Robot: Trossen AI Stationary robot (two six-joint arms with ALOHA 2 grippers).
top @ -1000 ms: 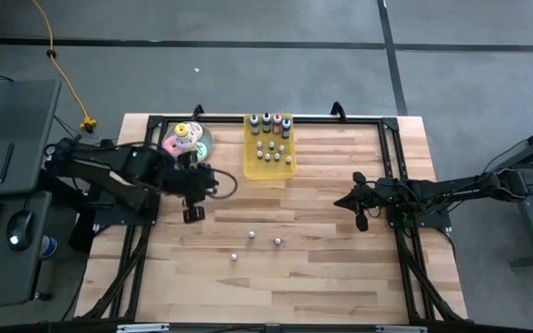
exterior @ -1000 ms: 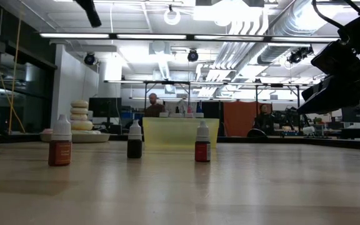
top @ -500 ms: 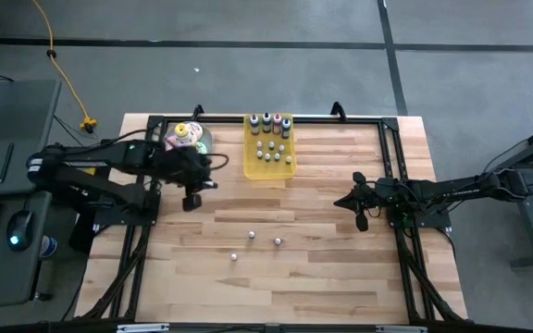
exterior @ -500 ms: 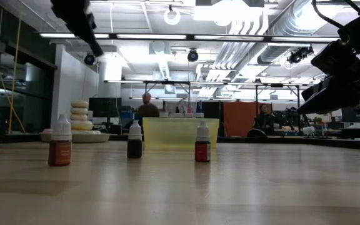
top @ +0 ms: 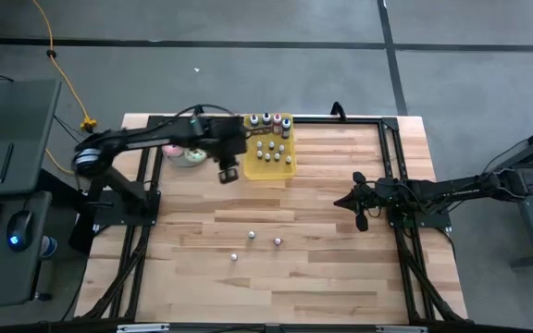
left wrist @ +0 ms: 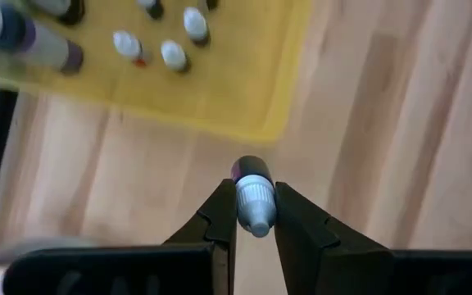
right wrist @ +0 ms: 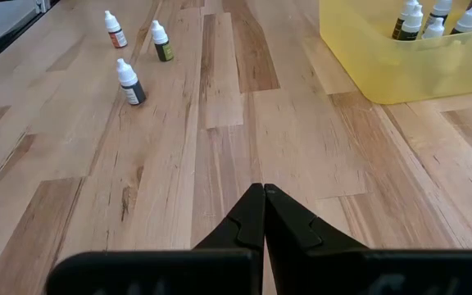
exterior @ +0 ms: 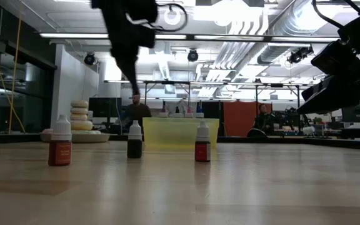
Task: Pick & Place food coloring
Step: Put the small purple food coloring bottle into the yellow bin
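Note:
I need to lower the dark bottle about 11 cm and move it about 9 cm toward the tray before my left gripper lets go of it, because the bottle is still short of the yellow tray's edge [left wrist: 260,135].
My left gripper [top: 229,173] hangs above the wood just off the near left corner of the yellow tray [top: 285,171]. It is shut on a tiny food coloring bottle [left wrist: 250,170] with a dark body and a whitish cap. The tray [left wrist: 220,90] holds several more bottles standing upright. Three bottles [top: 251,235] [top: 278,241] [top: 234,257] stand on their bases on the bare table nearer the front. My right gripper [right wrist: 263,193] rests shut at the table's right side [top: 360,220], away from all of them. My left gripper pinches the bottle by its whitish cap [left wrist: 255,215] between its two fingers. The fingers slant steeply down from above. The dark body points away past the fingertips, and the bottle hangs clear of the table and the tray.
A plate of stacked iced donuts [exterior: 80,117] stands left of the tray, partly under my left arm in the high view. A black frame [top: 359,118] runs along the table's far and side edges. Open wood lies between the tray and the three loose bottles.
My left gripper, still shut, has swung from the left middle of the table toward the far edge and to the right. It has come down beside the yellow tray's near left corner. My right arm has kept still.

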